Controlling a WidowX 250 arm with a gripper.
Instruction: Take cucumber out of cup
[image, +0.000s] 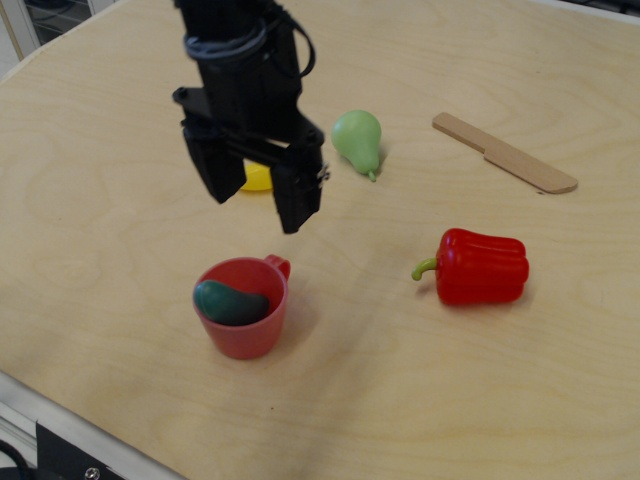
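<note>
My gripper is to take hold of the dark teal-green cucumber by its rounded middle (233, 305) next, to take the cucumber out of the red-pink cup (243, 320).
The red-pink cup (243, 320) stands upright near the front of the wooden table, its loop handle pointing back right. The dark teal-green cucumber (229, 303) lies inside it, leaning against the left wall. My black gripper (258, 205) hangs open above and just behind the cup, its two fingers (295, 205) spread wide and pointing down. It holds nothing.
A yellow banana (256, 177) lies mostly hidden behind the gripper. A pale green pear (357, 141) sits at the back middle, a wooden knife (504, 152) at the back right, a red bell pepper (478, 266) at the right. The table edge (60, 425) runs along the front left.
</note>
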